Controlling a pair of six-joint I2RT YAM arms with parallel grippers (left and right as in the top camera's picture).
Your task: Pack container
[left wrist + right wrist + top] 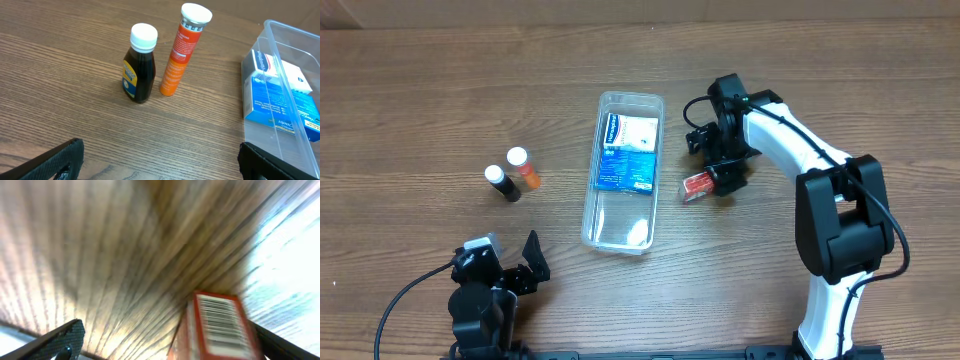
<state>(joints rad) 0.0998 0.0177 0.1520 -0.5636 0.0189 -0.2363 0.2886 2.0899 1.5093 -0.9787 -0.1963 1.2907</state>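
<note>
My right gripper grabs the small red box (694, 186) across its narrow width next, leaving its barcode end free, to pack it into the container's empty half.
The clear plastic container (591, 205) lies in the middle of the table with a blue box and a white box (628, 152) toward its far end. It also shows in the left wrist view (300, 150), with two boxes (272, 95) inside. A small red box (694, 186) with a barcode (220, 325) lies on the table just right of the container. My right gripper (724, 176) is open over it, and the box sits by the right finger (170, 342). My left gripper (516, 268) is open and empty near the front left (160, 162).
A dark bottle with a white cap (502, 184) (139, 65) and an orange tube with a white cap (524, 168) (182, 50) stand upright together left of the container, ahead of my left gripper.
</note>
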